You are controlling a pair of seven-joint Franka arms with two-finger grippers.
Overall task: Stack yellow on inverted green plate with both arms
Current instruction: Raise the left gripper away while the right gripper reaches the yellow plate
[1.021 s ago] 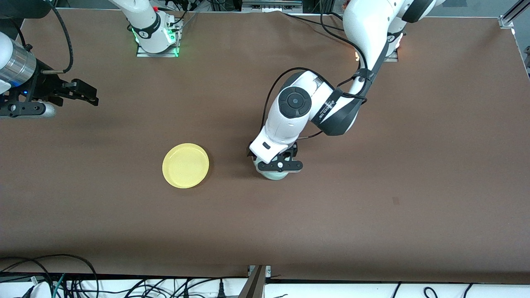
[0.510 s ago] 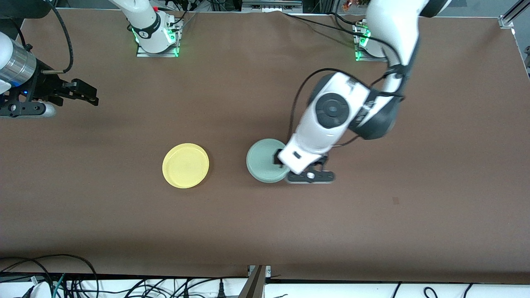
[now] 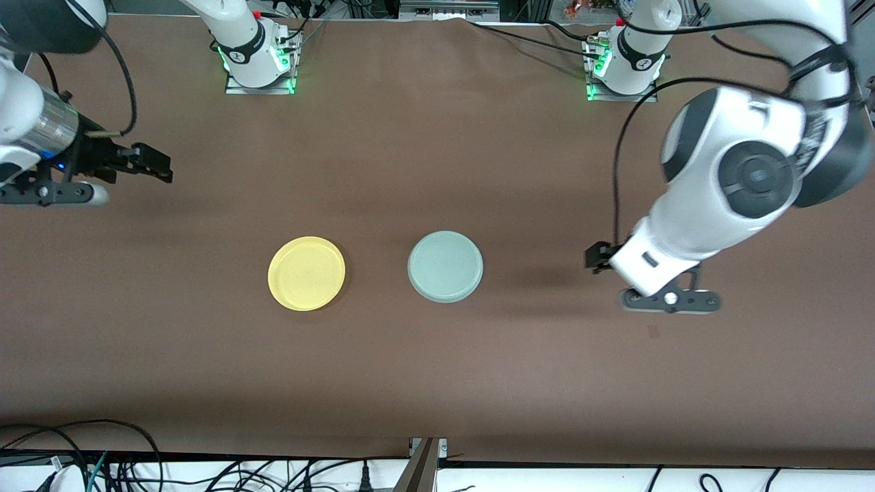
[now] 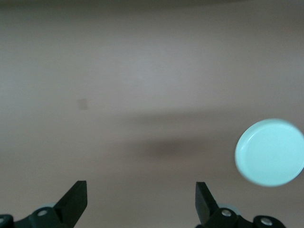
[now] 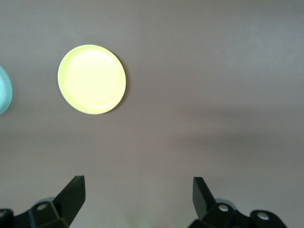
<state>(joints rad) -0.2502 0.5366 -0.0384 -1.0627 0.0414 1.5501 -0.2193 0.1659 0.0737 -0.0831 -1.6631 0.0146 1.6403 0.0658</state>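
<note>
My right gripper is going to take hold of the yellow plate by its rim [image 3: 272, 275] next, to stack it on the inverted green plate [image 3: 445, 266].
The yellow plate [image 3: 306, 273] lies right way up on the brown table, apart from the green plate [image 3: 445, 266], which lies beside it toward the left arm's end, flat underside up. My left gripper [image 3: 596, 257] is open and empty, up over bare table toward the left arm's end from the green plate. In the left wrist view the left gripper [image 4: 140, 192] has its jaws wide apart, with the green plate [image 4: 270, 152] off to one side. My right gripper [image 3: 156, 166] hangs open and empty over the right arm's end. The right wrist view shows the right gripper [image 5: 137, 187], the yellow plate [image 5: 91, 79] and the green plate's edge [image 5: 4, 90].
The brown table [image 3: 437, 383] carries only the two plates. The arm bases [image 3: 256, 61] stand along the edge farthest from the front camera. Cables [image 3: 102, 465] lie below the nearest edge.
The left gripper has let go of the green plate and swung away toward the left arm's end of the table. The green plate now lies uncovered. The right gripper has shifted slightly.
</note>
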